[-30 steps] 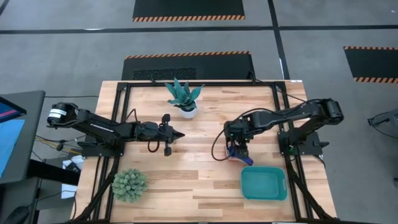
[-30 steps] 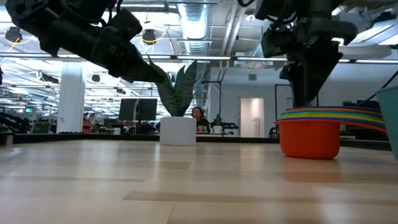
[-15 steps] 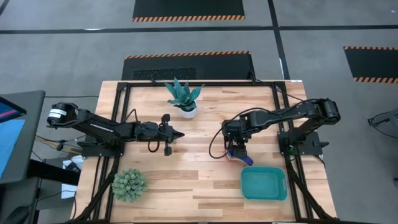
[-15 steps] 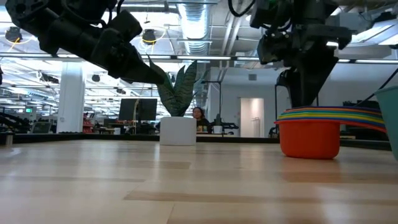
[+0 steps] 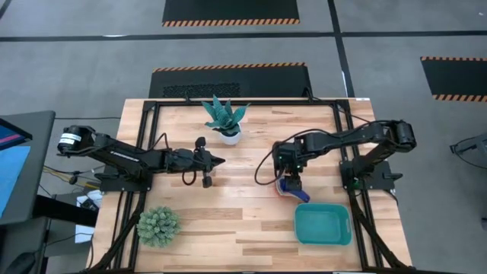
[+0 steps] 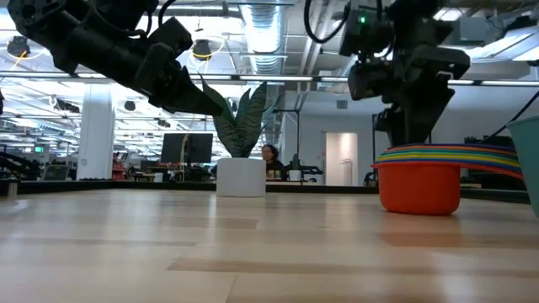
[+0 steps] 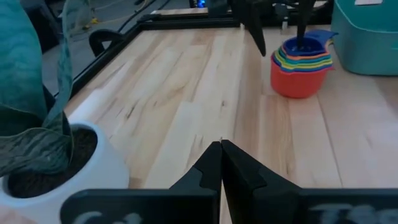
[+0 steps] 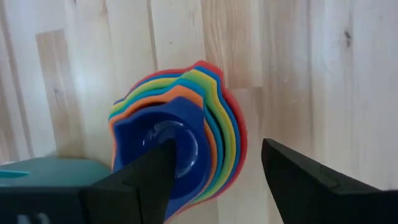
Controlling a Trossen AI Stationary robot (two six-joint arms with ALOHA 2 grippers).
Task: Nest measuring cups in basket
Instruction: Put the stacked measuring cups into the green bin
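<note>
The stack should next be grabbed by its layered cup sides with my right gripper, to put the nested measuring cups in the basket (image 5: 323,224) (image 8: 50,180).
The measuring cups (image 5: 292,189) stand nested in one stack on the table, red outermost (image 6: 418,187) and dark blue innermost (image 8: 166,144), just beyond the far left corner of the teal basket (image 5: 323,224). My right gripper (image 8: 217,145) hangs open over the stack, pointing steeply down. One finger (image 8: 149,177) is over the blue cup and the other (image 8: 297,177) is outside the red rim. My left gripper (image 5: 221,160) is shut on nothing, above mid-table, pointing toward the stack. My right gripper comes at the stack from above with open jaws. One fingertip (image 7: 302,34) reaches the mouth of the innermost blue cup (image 7: 306,46). I cannot tell whether it touches the cup. The other finger (image 7: 255,34) stands clear of the stack.
A spiky plant in a white pot (image 5: 225,122) stands at the table's far middle. A round green plant (image 5: 158,226) sits near the front left corner. Bare wood lies between the two arms and in front of the stack.
My right gripper has sunk toward the stack of cups, shifted a little toward the table's left and tipped slightly. Its jaws stay open. The stack has not moved.
</note>
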